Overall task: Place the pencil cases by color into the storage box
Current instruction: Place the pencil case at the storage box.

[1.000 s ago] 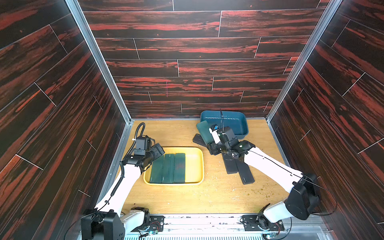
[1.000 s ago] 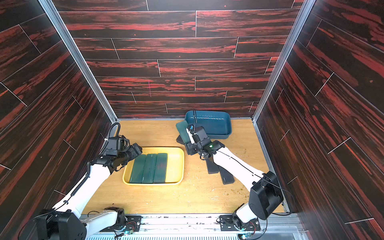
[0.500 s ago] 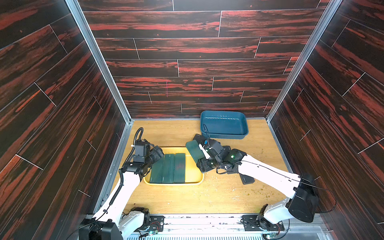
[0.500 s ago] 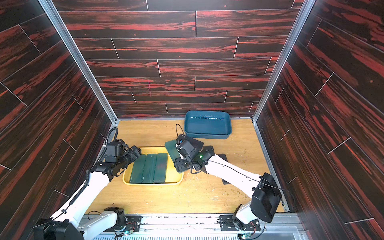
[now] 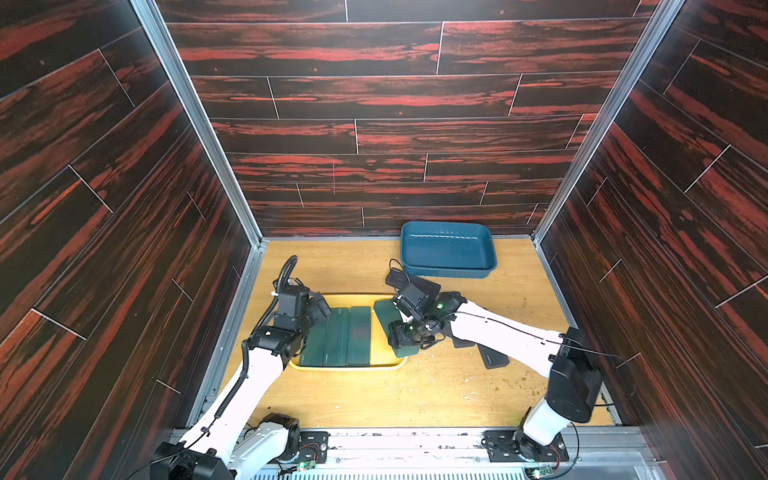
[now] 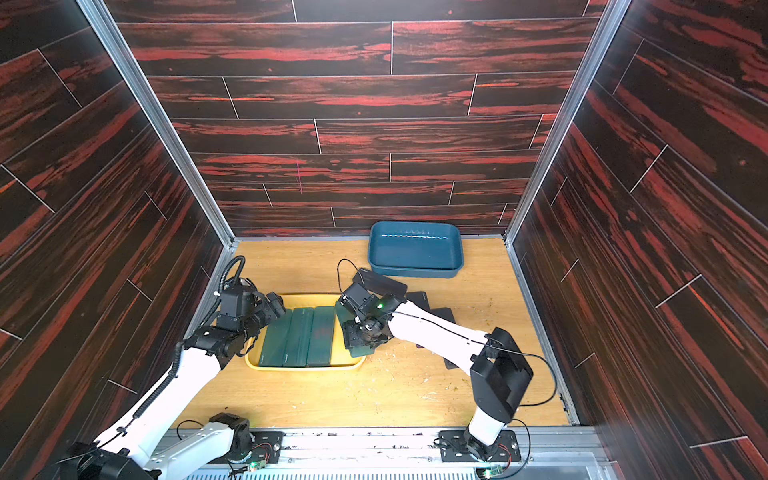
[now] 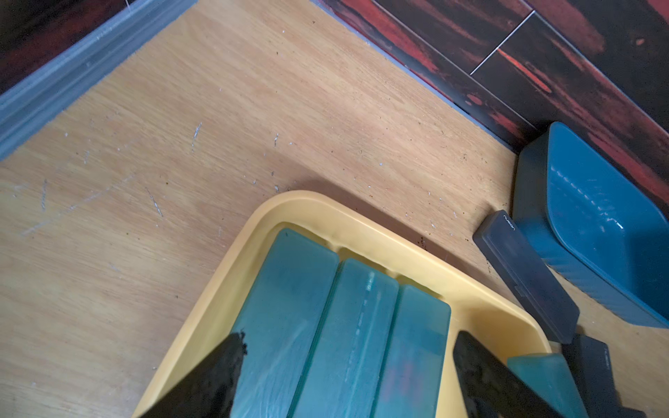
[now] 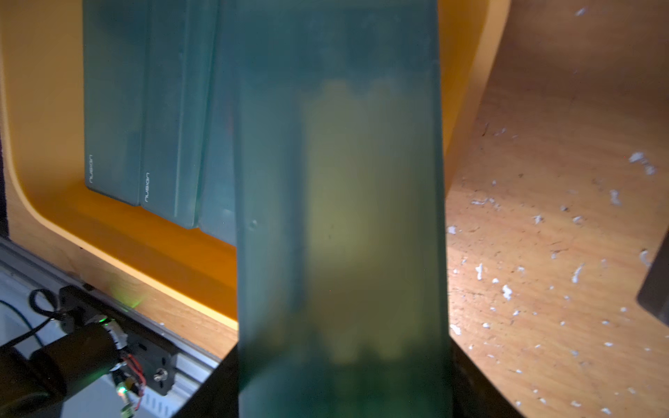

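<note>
The green pencil case should stay in my right gripper until I lower it about 10 cm and move it about 4 cm outward, so that its gripped end is inside the yellow storage box. That end now overhangs the box's rim, where the case would catch if I let go.
Three dark green pencil cases lie side by side in the yellow storage box. My right gripper is shut on another green pencil case, held tilted over the box's right rim. My left gripper is open just above the left part of the box, its fingers astride the three cases and holding nothing. Black pencil cases lie on the table right of the yellow box.
A blue storage box stands at the back right against the wall, with nothing in it. One black case rests by its front left corner. Dark wood walls close in the table on three sides. Pale crumbs dot the wooden tabletop.
My right arm has carried the green case from near the blue box, leftward and toward the front, to the yellow box's right rim. My left arm has stayed almost still over the box.
</note>
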Robot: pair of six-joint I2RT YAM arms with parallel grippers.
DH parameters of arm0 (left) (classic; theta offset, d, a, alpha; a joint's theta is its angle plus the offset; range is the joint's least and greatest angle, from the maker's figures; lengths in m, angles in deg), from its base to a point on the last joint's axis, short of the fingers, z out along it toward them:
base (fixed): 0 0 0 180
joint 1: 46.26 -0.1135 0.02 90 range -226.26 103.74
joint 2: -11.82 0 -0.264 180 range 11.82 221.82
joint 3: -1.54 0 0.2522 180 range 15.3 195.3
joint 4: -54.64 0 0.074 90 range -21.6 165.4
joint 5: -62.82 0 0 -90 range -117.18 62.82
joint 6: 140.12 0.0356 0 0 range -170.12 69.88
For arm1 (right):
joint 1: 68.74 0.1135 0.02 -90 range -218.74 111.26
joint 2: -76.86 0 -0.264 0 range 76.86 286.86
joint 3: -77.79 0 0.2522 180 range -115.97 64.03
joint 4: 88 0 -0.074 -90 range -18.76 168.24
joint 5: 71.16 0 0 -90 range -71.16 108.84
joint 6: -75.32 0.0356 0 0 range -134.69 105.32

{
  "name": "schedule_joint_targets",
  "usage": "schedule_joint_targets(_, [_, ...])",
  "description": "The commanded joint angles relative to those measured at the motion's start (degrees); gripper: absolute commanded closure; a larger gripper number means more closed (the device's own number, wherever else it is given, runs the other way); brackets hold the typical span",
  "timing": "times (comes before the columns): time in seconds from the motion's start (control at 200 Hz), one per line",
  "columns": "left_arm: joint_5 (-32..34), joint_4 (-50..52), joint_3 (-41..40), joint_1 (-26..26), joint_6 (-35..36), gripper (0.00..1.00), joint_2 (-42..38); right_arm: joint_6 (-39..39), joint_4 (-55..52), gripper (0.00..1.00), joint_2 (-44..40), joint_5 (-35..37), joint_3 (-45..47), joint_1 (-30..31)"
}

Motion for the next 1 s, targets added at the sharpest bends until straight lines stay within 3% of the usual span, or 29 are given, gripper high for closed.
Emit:
schedule_joint_targets(0.0, [3.1,-0.1,1.4,0.9,1.0,0.09,-0.2,2.8,-3.9,0.58,4.2,-1.3,-4.1,0.3])
schedule_joint_targets(0.501, [6.5,-0.6,1.5,3.2,3.7,0.09,-0.6,8.8,-8.5,0.61,13.8,3.9,-13.1,0.8])
schedule_joint_targets(0.992, [7.0,1.0,1.9,3.9,4.3,0.09,-1.7,13.1,-7.1,0.53,20.9,9.9,-14.9,2.1])
